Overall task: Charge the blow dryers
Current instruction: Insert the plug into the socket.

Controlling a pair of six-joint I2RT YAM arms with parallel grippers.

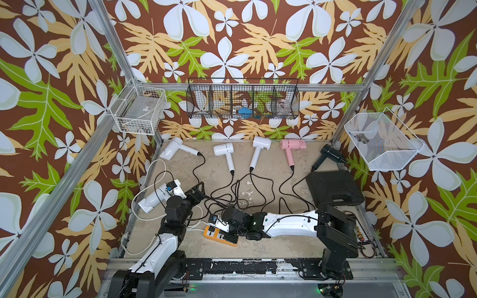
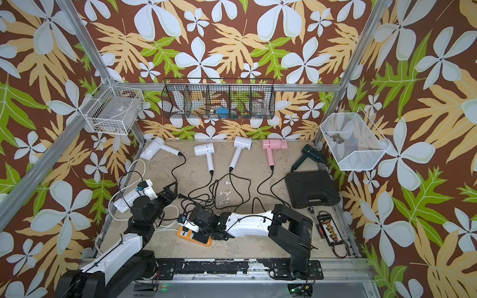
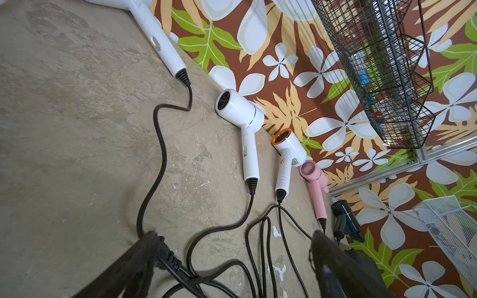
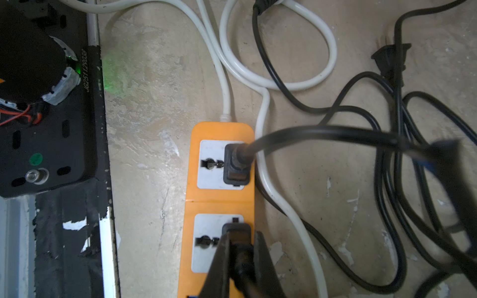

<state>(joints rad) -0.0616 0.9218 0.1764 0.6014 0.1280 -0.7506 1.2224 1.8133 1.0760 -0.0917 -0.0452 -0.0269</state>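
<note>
My right gripper needs to push the plug further down before releasing it, because the black plug [image 4: 236, 230] is not yet fully seated in the orange power strip's second socket [image 4: 206, 250].
Five blow dryers lie along the back wall in both top views: white [image 1: 171, 151], white [image 1: 224, 152], white [image 1: 259, 149], pink [image 1: 291, 147] and black [image 1: 330, 154]. A sixth white blow dryer [image 1: 154, 197] lies at the left, beside my left arm. Their black cords tangle mid-table. My left gripper [image 3: 233, 233] hangs open over the cords, with a loose plug [image 3: 167, 258] by one finger. My right gripper [image 4: 241, 236] is shut on a black plug [image 4: 236, 228] at the second socket of the orange power strip [image 4: 219, 203]. Another plug [image 4: 236, 165] sits in its first socket.
A big black case [image 1: 334, 188] lies at the right. Thick white cable [image 1: 144, 206] loops along the left side. Wire baskets hang on the walls: white [image 1: 139, 109], black [image 1: 242, 99] and white mesh [image 1: 382, 142]. A ratchet and bit holder [image 2: 330, 229] lie at the front right.
</note>
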